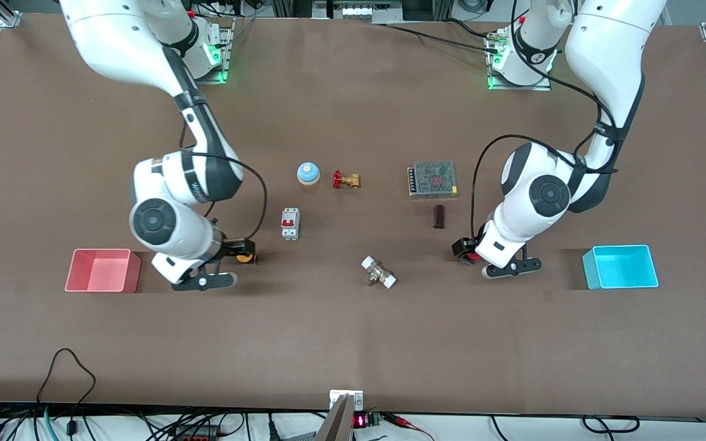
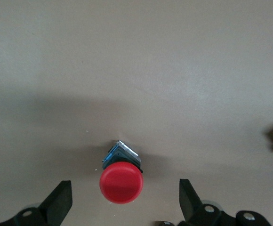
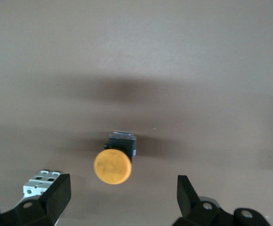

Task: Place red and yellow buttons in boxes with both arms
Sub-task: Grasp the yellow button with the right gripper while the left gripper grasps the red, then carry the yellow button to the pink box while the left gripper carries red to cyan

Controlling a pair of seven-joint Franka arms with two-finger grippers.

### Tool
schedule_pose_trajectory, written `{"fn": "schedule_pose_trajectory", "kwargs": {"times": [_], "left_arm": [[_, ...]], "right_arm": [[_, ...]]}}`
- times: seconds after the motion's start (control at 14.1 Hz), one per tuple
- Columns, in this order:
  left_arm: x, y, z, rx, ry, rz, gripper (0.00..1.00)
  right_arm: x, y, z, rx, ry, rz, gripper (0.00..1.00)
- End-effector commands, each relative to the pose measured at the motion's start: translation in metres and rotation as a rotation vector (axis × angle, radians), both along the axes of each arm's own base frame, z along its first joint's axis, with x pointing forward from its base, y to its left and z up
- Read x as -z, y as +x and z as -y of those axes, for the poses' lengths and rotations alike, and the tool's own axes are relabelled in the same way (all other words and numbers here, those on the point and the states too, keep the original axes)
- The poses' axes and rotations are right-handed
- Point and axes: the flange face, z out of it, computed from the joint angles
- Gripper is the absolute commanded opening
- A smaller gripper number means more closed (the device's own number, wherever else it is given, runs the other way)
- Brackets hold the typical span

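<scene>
My right gripper grabs the yellow button by its black body (image 3: 126, 144) next, to put it in the pink-red box.
The red button (image 1: 467, 256) stands on the table toward the left arm's end. My left gripper (image 1: 463, 247) is low over it and open. In the left wrist view the red cap (image 2: 121, 182) sits between the spread fingers (image 2: 59, 205), with neither touching it. The yellow button (image 1: 244, 258) stands toward the right arm's end. My right gripper (image 1: 239, 248) is low over it and open. In the right wrist view the yellow cap (image 3: 112, 166) lies just ahead of the spread fingers (image 3: 56, 195). The pink-red box (image 1: 98, 251) and the cyan box (image 1: 619, 247) stand at the table's two ends.
A white breaker (image 1: 290, 223), a blue bell (image 1: 308, 173), a brass valve (image 1: 345, 180), a metal mesh-topped power supply (image 1: 432, 179) and a small dark block (image 1: 439, 216) lie mid-table. A white-ended fitting (image 1: 379, 272) lies nearer the front camera. The breaker (image 3: 40, 181) shows beside my right gripper.
</scene>
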Motion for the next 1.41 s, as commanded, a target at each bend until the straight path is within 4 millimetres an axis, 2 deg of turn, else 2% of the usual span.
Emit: {"fn": "schedule_pose_trajectory", "kwargs": {"times": [0.0,0.14,0.57,0.71,0.85,0.92,1.06,1.2,1.27,1.34], "left_arm": [[0.008,-0.003,0.004,0.007,0.023,0.004,0.94],[0.01,-0.003,0.004,0.011,0.036,0.006,0.86],[0.013,-0.003,0.002,0.008,0.041,0.002,0.48],[0.012,-0.003,0.002,0.008,0.04,0.004,0.39],[0.006,0.0,-0.002,-0.001,0.039,0.012,0.33],[0.002,0.003,-0.005,-0.006,0.037,0.018,0.32],[-0.016,0.009,-0.014,-0.013,0.037,0.04,0.31],[-0.035,0.016,-0.031,-0.031,0.035,0.068,0.29],[-0.039,0.017,-0.036,-0.022,0.037,0.068,0.29],[-0.047,0.021,-0.052,-0.022,0.042,0.071,0.29]], "right_arm": [[0.011,0.002,-0.007,0.026,-0.002,-0.006,1.0],[0.018,0.0,-0.008,0.025,-0.009,-0.014,1.0],[0.051,-0.003,-0.007,0.037,-0.028,-0.051,1.0],[0.051,-0.002,-0.006,0.04,-0.027,-0.049,1.0],[0.056,-0.002,-0.005,0.041,-0.029,-0.052,0.99],[0.056,-0.001,-0.004,0.043,-0.028,-0.05,0.9],[0.056,0.001,-0.002,0.046,-0.024,-0.037,0.82],[0.063,0.001,-0.005,0.05,-0.025,-0.03,0.65],[0.067,0.001,-0.006,0.072,-0.027,-0.027,0.63],[0.067,0.001,-0.006,0.082,-0.027,-0.024,0.59]]}}
